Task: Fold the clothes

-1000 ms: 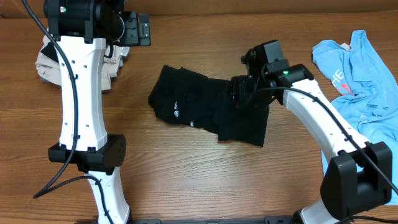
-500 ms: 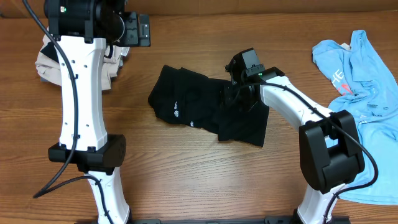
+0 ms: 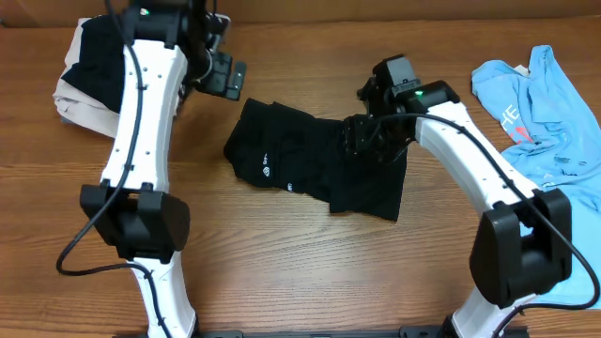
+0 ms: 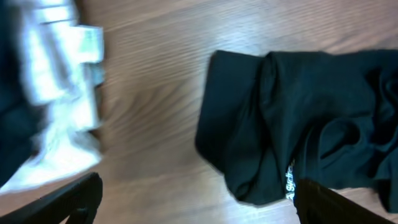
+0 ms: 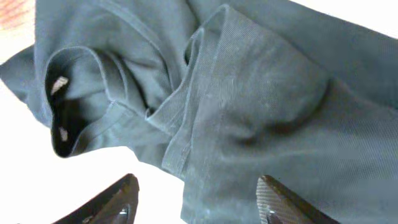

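My left gripper is going to grab the black shirt next near its white-logo end (image 3: 248,161) (image 4: 246,163), away from my right gripper. The black shirt will then be folded into a smaller bundle.
A black shirt (image 3: 310,161) with a small white logo lies crumpled at the table's middle. It shows in the left wrist view (image 4: 298,118) and fills the right wrist view (image 5: 249,93). My right gripper (image 3: 368,141) is open just above the shirt's upper right part, its fingers (image 5: 283,202) apart over the cloth. My left gripper (image 3: 223,77) is open and empty above bare wood, up and left of the shirt. A light blue printed tee (image 3: 549,103) lies at the far right. Beige and black pieces (image 3: 80,80) are piled at the far left.
The wooden table (image 3: 282,263) carries both arm bases at its front edge. The left arm's white link (image 3: 141,131) crosses between the beige pile and the shirt.
My left arm has swung right and down, away from the beige pile and toward the black shirt. My right gripper shifted slightly over the shirt's right part.
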You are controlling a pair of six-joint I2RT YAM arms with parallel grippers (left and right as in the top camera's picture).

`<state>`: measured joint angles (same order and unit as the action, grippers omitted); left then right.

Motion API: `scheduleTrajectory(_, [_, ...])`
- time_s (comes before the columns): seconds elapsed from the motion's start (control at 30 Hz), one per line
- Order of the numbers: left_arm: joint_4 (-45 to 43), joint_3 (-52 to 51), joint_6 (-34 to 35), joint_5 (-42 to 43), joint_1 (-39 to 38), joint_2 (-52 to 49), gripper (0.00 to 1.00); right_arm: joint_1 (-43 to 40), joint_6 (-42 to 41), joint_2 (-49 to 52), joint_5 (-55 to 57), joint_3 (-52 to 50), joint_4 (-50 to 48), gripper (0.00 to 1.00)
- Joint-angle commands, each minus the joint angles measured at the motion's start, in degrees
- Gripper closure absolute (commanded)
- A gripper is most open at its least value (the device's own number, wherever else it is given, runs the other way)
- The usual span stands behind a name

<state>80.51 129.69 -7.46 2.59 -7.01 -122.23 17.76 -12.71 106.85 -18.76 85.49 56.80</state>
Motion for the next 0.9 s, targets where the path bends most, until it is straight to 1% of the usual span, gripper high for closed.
scheduleTrajectory(0.0, [-4.57, -8.52, -8.98, 6.58, 0.31, 0.72, 0.00, 0.11, -0.94, -0.79, 1.42, -2.19, 0.00, 0.37])
scheduleTrajectory(0.07, [-9.05, -14.82, -12.17, 9.20, 0.35, 0.72, 0.00, 0.11, -1.31, -0.76, 4.13, -4.42, -0.59, 0.37])
scheduleTrajectory(0.13, [-11.85, -18.67, -14.99, 11.82, 0.35, 0.72, 0.00, -0.24, -1.31, -0.76, 4.81, -5.42, -0.79, 0.37])
scheduleTrajectory(0.23, [-15.56, -23.04, -16.41, 14.05, 0.35, 0.72, 0.00, -1.53, -1.29, -0.76, 5.05, -5.68, -0.66, 0.36])
scheduleTrajectory(0.33, [-20.52, -27.89, -16.59, 16.44, 0.35, 0.72, 0.00, -3.17, -1.29, -0.76, 5.05, -5.68, -0.52, 0.37])
scheduleTrajectory(0.4, [-22.91, -30.49, -16.57, 16.50, 0.35, 0.72, 0.00, -3.98, -1.29, -0.76, 5.05, -5.68, -0.24, 0.37])
scheduleTrajectory(0.53, [-25.86, -34.75, -16.46, 15.80, 0.70, 0.70, 0.00, -5.55, -1.25, -0.76, 5.07, -5.68, 0.42, 0.37])
scheduleTrajectory(0.63, [-28.89, -38.14, -14.38, 13.51, 1.57, 0.66, 0.00, -5.90, -1.05, -0.76, 5.27, -5.68, 0.57, 0.36])
scheduleTrajectory(0.77, [-32.02, -41.51, -14.10, 13.86, 2.54, 0.66, 0.00, -5.90, -1.05, -0.76, 5.88, -5.68, 0.52, 0.37])
scheduleTrajectory(0.87, [-33.29, -43.28, -13.73, 15.69, 2.97, 0.66, 0.00, -5.90, -1.05, -0.76, 6.34, -5.68, 0.55, 0.36])
